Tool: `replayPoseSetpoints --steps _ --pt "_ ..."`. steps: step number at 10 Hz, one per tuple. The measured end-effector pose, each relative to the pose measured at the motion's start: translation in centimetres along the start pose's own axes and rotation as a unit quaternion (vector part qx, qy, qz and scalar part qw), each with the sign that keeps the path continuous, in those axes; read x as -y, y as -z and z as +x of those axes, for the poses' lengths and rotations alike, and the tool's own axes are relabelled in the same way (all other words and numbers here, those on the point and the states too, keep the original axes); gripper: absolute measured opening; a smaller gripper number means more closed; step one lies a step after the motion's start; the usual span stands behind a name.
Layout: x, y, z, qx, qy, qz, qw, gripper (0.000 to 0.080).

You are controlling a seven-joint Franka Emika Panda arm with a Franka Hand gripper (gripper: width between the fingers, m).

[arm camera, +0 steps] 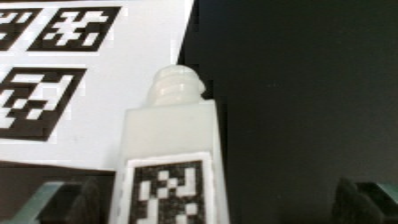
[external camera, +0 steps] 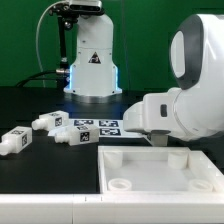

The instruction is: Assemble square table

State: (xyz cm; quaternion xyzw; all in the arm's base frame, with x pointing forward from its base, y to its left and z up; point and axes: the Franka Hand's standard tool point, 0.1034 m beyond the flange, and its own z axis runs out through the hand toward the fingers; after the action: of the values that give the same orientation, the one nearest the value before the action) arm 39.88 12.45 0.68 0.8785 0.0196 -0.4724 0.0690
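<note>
The gripper grabs the white leg's tagged end (arm camera: 173,192) next, so the leg's rounded tip stays free to enter a panel socket.
In the wrist view a stubby white leg (arm camera: 173,150) with a black-and-white tag lies on the black table, its rounded tip pointing away and touching the edge of the marker board (arm camera: 71,70). My gripper (arm camera: 215,203) is open and straddles this leg. One dark finger (arm camera: 59,200) is close beside the leg, and the other finger (arm camera: 366,198) stands well off it. Neither touches it. In the exterior view the white square panel (external camera: 160,172) with round corner sockets lies at the front. Three more legs (external camera: 47,122) (external camera: 70,135) (external camera: 14,140) lie at the exterior view's left. The arm's white wrist hides the gripper there.
The marker board (external camera: 95,127) lies mid-table in front of the robot's base (external camera: 90,70). The arm's bulky white wrist (external camera: 185,100) hangs over the table at the exterior view's right, above the panel's far edge. A green backdrop closes the back.
</note>
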Motion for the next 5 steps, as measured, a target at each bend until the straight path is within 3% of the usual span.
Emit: replayPoseSetpoints --steps 2,3,4,5 --pt "-0.06 -0.04 0.16 0.001 -0.007 0.001 1.000 0.0649" --pt "-0.13 -0.04 0.17 0.001 -0.007 0.002 1.000 0.0538" --pt "-0.16 -0.04 0.18 0.001 -0.008 0.002 1.000 0.0538" --pt "-0.44 0.34 0.02 0.004 -0.009 0.004 1.000 0.0361"
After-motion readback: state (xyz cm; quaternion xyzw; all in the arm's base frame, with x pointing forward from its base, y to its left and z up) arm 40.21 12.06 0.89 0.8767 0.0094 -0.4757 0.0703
